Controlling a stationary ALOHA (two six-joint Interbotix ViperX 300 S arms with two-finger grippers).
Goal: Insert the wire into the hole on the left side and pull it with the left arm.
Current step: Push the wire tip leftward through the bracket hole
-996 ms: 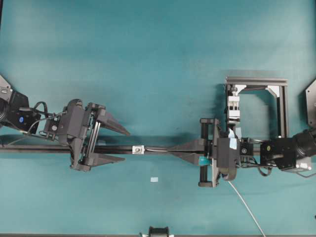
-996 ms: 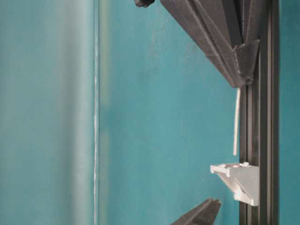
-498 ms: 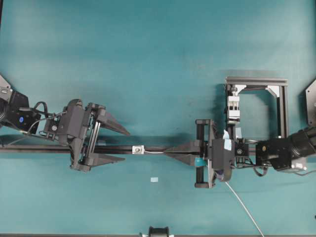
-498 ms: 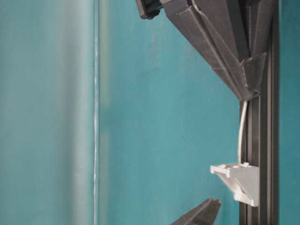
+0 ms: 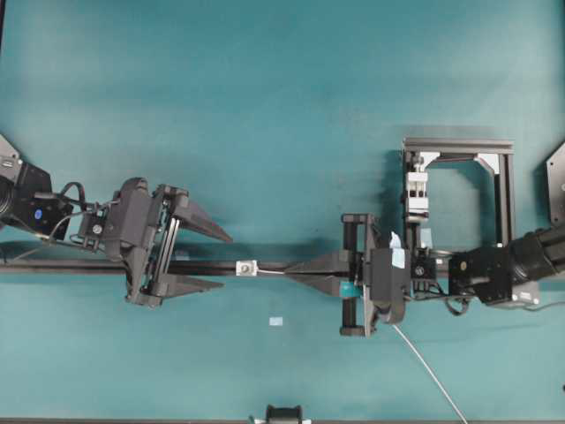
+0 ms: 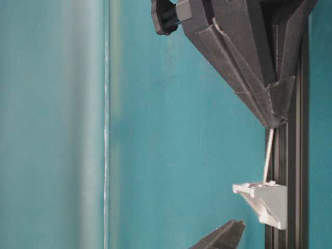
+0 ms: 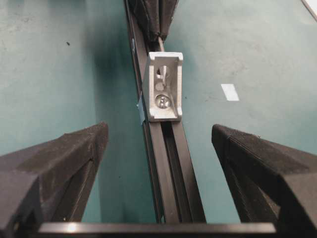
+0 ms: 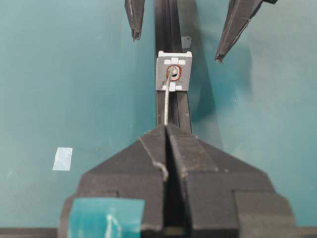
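My left gripper will next grab the wire by its protruding tip [image 7: 164, 78] to pull it, because only the wire's end sticks out through the silver bracket's hole.
A small silver bracket [image 5: 248, 267] sits on a black rail [image 5: 71, 266]. The wire [image 8: 167, 96] runs from my right gripper [image 8: 166, 126], which is shut on it, into the hole [image 8: 172, 72]. In the table-level view the wire [image 6: 267, 155] leans into the bracket's [image 6: 264, 199] top. Behind the right gripper [image 5: 287, 270] the wire [image 5: 428, 371] trails toward the table's front. My left gripper [image 5: 226, 261] stands open left of the bracket, one finger on each side of the rail. The left wrist view shows the bracket [image 7: 162, 87] ahead of its open jaws [image 7: 159, 131].
A pale tape square [image 5: 276, 321] lies on the teal table in front of the rail. A black frame [image 5: 503, 190] with a white clamp block [image 5: 417, 190] stands at the back right, behind the right arm.
My right gripper has moved left along the rail with the wire. The wire's tip, short of the bracket a second ago, now sits in the hole. The left gripper has not moved.
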